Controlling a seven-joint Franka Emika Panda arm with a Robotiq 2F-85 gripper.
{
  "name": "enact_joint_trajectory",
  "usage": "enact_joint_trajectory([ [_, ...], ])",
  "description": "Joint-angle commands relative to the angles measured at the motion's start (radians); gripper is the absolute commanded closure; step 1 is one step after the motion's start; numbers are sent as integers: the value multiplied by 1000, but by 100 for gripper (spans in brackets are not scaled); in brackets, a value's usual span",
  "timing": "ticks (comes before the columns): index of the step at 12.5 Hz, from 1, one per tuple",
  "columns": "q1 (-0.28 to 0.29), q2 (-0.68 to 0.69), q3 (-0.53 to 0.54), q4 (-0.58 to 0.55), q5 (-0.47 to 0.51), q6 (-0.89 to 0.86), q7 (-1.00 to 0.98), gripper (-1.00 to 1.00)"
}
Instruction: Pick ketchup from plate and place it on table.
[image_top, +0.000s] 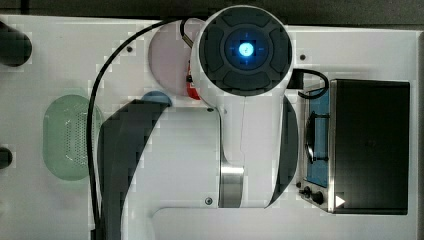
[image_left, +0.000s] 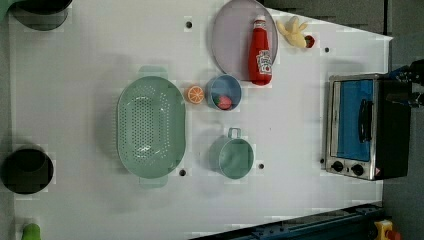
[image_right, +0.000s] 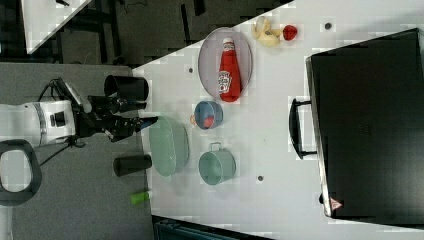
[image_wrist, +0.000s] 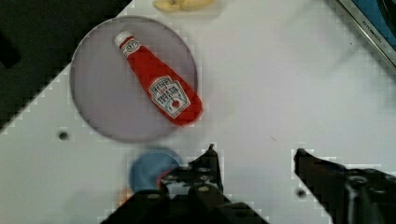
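I should pick up the ketchup by its labelled body (image_left: 264, 59) next, to move it off the plate (image_left: 230, 35) and onto the table.
The ketchup (image_wrist: 159, 84), a red squeeze bottle with a white cap and a pale label, lies on its side on the greyish-lavender plate (image_wrist: 100, 100). Its base reaches over the plate's rim toward the white table (image_wrist: 280, 79). My gripper (image_wrist: 255, 149) hangs above the table, beside the plate and clear of the bottle. It is open, with nothing between its two dark fingers (image_wrist: 208, 163). The left view has the ketchup (image_left: 261, 50) on the plate (image_left: 230, 35), and the right view has it too (image_right: 229, 70). In the top view my arm covers most of the bottle, leaving a red sliver (image_top: 192, 91).
A small blue bowl (image_left: 224, 92) with a red fruit and an orange slice (image_left: 195, 94) sit just beside the plate. A green perforated basket (image_left: 150, 127), a green cup (image_left: 232, 157) and a toaster oven (image_left: 357, 127) stand further off. A banana (image_left: 292, 32) lies past the plate.
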Motion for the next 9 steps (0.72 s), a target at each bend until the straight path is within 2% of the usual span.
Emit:
enact_joint_trajectory([
  [1, -94, -171, 63, -72, 18, -156, 35, -60],
  [3, -94, -171, 63, -73, 18, -155, 35, -99],
  [6, -91, -162, 69, -73, 18, -142, 9, -100],
  [9, -89, -118, 77, -72, 18, -109, -101, -100],
])
